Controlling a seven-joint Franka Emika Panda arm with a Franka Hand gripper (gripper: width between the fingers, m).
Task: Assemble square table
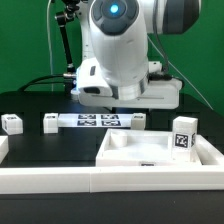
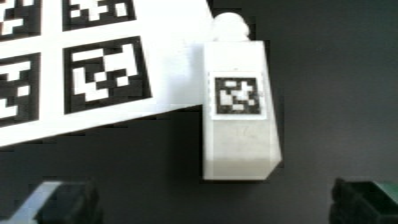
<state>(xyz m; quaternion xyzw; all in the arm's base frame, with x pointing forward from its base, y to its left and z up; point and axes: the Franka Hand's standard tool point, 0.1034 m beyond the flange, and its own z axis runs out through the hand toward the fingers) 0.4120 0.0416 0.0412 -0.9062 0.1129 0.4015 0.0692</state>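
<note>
I should move my gripper toward the tagged leg's end (image 2: 242, 165) before I close on it. The wrist view shows bare black table between my fingers and the leg's end, so my fingers would miss if I closed now.
A white peg leg (image 2: 237, 105) with a black-and-white tag lies flat on the black table beside the marker board (image 2: 80, 60). My gripper (image 2: 214, 205) is open above it, with one dark finger (image 2: 63, 200) on each side and nothing between them. In the exterior view the same leg (image 1: 133, 120) lies at the marker board's (image 1: 98, 121) right end, under the arm's hand. The square table top (image 1: 150, 152) sits at the front right. Another leg (image 1: 182, 135) stands upright on its front right corner. Two more legs (image 1: 11, 124) (image 1: 49, 123) lie on the exterior view's left.
A long white border rail (image 1: 90, 182) runs along the front of the table. The arm's white body (image 1: 115, 50) fills the middle of the exterior view. Black cables and a stand (image 1: 65, 45) are at the back left.
</note>
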